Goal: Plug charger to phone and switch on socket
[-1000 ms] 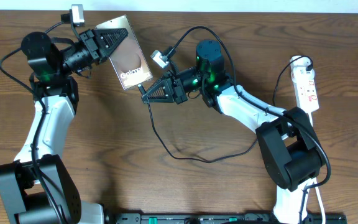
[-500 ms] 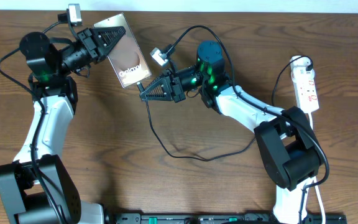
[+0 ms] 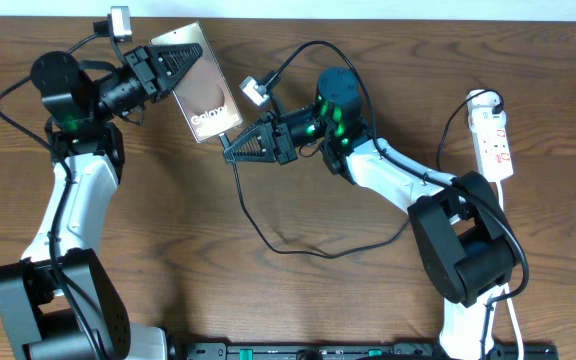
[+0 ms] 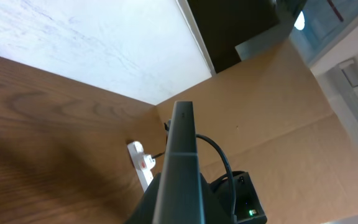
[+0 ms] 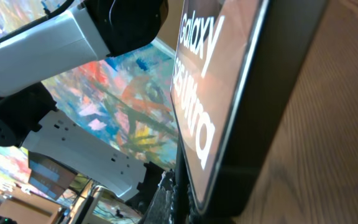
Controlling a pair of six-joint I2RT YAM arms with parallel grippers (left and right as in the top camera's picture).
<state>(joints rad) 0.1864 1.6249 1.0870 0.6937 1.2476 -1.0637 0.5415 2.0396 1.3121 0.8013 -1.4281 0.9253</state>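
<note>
I should open my right gripper now, since the charger's plug body (image 3: 224,140) meets the phone's bottom edge (image 3: 217,133) beyond my fingers and the charger would stay seated.
The phone (image 3: 208,90) is held tilted above the table at the back left, screen up and showing "Galaxy" text. My left gripper (image 3: 190,52) is shut on its far end. My right gripper (image 3: 230,151) is shut on the plug end of the charger, right at the phone's near bottom edge; the plug tip itself is hidden. The charger's thin black cable (image 3: 268,240) loops across the table below. The white socket (image 3: 494,138) lies at the far right. The left wrist view shows the phone (image 4: 180,168) edge-on; in the right wrist view its screen (image 5: 219,93) is seen at a steep slant.
The wooden table (image 3: 218,290) carries both arms. The right arm's base (image 3: 468,255) stands at the front edge, on the right. The socket's white cord (image 3: 513,300) runs down the right edge. A black rail (image 3: 368,350) lies along the front edge.
The phone and my left gripper have shifted very slightly left. My right gripper has followed a little, staying at the phone's bottom edge.
</note>
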